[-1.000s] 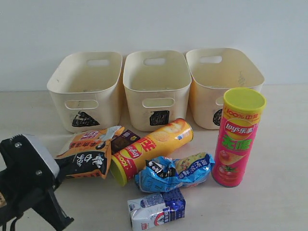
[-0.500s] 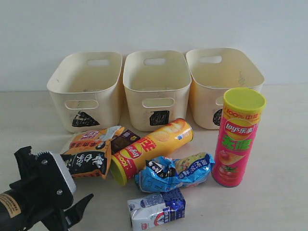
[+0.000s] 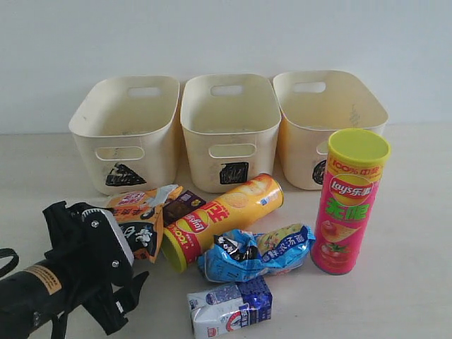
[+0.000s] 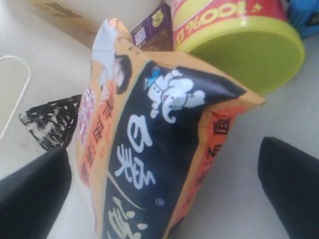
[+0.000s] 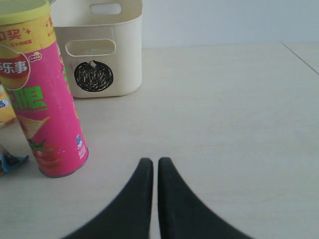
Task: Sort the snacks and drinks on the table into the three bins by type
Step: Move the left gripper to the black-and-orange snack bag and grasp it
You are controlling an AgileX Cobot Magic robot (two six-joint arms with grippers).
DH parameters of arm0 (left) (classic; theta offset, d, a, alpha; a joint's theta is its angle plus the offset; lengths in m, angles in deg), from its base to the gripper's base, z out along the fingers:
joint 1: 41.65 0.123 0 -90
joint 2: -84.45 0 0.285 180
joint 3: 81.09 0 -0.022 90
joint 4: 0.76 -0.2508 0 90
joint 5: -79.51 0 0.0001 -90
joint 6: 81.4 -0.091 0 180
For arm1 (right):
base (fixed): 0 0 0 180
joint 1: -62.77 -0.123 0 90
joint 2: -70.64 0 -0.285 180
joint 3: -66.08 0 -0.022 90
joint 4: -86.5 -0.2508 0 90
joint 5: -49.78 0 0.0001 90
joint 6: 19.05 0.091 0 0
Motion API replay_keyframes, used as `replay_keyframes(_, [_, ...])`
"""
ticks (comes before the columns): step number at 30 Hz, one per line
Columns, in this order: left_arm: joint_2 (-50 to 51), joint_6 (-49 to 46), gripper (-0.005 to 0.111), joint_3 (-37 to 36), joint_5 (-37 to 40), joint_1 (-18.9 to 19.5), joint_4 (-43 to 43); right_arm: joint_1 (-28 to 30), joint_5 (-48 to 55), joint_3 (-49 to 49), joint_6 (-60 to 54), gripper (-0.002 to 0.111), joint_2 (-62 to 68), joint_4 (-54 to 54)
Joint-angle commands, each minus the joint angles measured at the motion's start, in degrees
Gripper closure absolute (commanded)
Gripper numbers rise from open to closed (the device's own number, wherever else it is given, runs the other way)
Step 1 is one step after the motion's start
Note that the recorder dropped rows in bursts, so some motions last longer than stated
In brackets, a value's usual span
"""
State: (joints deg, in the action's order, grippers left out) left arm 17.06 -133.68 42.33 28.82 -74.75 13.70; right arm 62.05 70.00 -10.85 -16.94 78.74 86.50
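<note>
My left gripper should next grab the orange-black-white bag by its white-lettered black panel [image 3: 138, 237] to sort this snack, because the bag goes into the circle bin [image 3: 332, 106].
My left gripper [image 3: 134, 248] is open, its fingers either side of the near end of the orange-black-white bag [image 3: 145, 210], which fills the left wrist view [image 4: 149, 149] without touching either finger [image 4: 291, 189]. Beside the bag lie the purple box [image 3: 182, 206] and the yellow crisp tube [image 3: 222, 215], lid [image 4: 249, 50] toward me. The blue bag [image 3: 258, 251] and milk carton [image 3: 229, 307] lie in front. The pink tube [image 3: 349, 201] stands upright on the right. Three cream bins, triangle [image 3: 127, 131], square [image 3: 229, 127] and circle [image 3: 325, 120], line the back. My right gripper [image 5: 155, 162] is shut and empty, over bare table beside the pink tube [image 5: 45, 109].
The triangle bin's scribbled wall [image 4: 50, 124] is close beside my left finger. The circle bin [image 5: 99, 50] stands behind the pink tube in the right wrist view. A pale wall runs behind the bins. Bare tabletop [image 5: 224, 109] stretches to the right of the pink tube.
My left gripper has opened wide and moved down and right from the front left corner, and now has its fingers either side of the orange bag. The right gripper has not moved.
</note>
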Motion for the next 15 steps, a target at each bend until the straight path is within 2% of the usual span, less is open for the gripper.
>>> replay_keyframes(1, [2.5,-1.8,0.015,0.4,-4.9,-0.3,1.2,0.1,-0.3,-0.3,0.4,0.107,-0.3,0.0])
replay_keyframes(7, [5.6,-1.8,0.017,2.9,-6.0,-0.3,1.9,0.1,-0.3,-0.3,0.4,0.107,-0.3,0.0])
replay_keyframes(12, [8.2,-6.2,0.019,5.8,-6.3,-0.3,8.5,0.1,-0.3,-0.3,0.4,0.107,-0.3,0.0])
replay_keyframes(15, [9.3,-7.4,0.022,6.4,-6.3,-0.3,8.4,0.1,-0.3,-0.3,0.4,0.107,-0.3,0.0])
